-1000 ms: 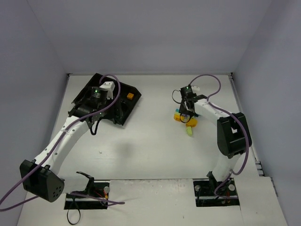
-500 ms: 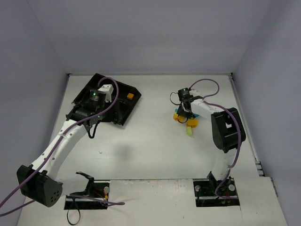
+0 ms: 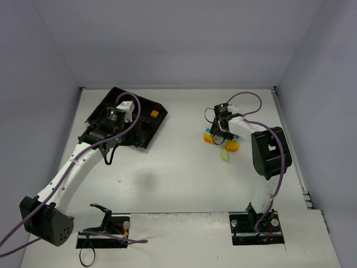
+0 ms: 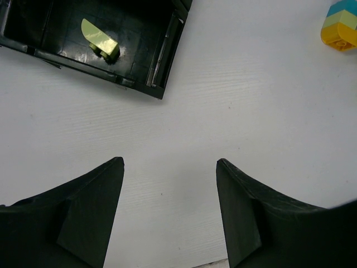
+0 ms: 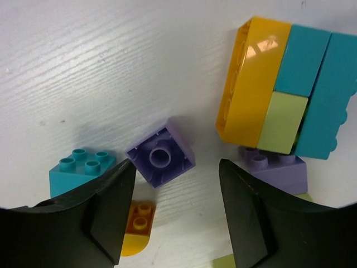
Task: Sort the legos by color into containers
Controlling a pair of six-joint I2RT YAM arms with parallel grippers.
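The right gripper should next take the upside-down purple lego by its opposite sides, so its open bottom stays free for handing it over to the left gripper.
The containers are the compartments of a black tray (image 3: 142,131) at the back left. An orange lego (image 3: 154,114) lies in its right compartment and a yellow-green lego (image 4: 100,40) in another compartment of the tray (image 4: 159,72). My left gripper (image 4: 167,163) hangs open and empty over bare table just off the tray's corner. My right gripper (image 5: 174,164) stands open low over the loose pile. An upside-down purple lego (image 5: 160,159) lies between its fingers, close to the left one. Around it are a teal lego (image 5: 78,167), an orange lego (image 5: 136,226) and a joined orange, teal and yellow-green stack (image 5: 284,92).
Another purple lego (image 5: 276,167) lies against the stack. A yellow-green lego (image 3: 225,156) and an orange one (image 3: 231,146) lie at the near side of the pile. Purple cables loop over both arms. Walls close the table on three sides.
The right wrist has shifted slightly left over the pile. The left arm's elbow has swung down to the near left while its gripper stayed by the tray.
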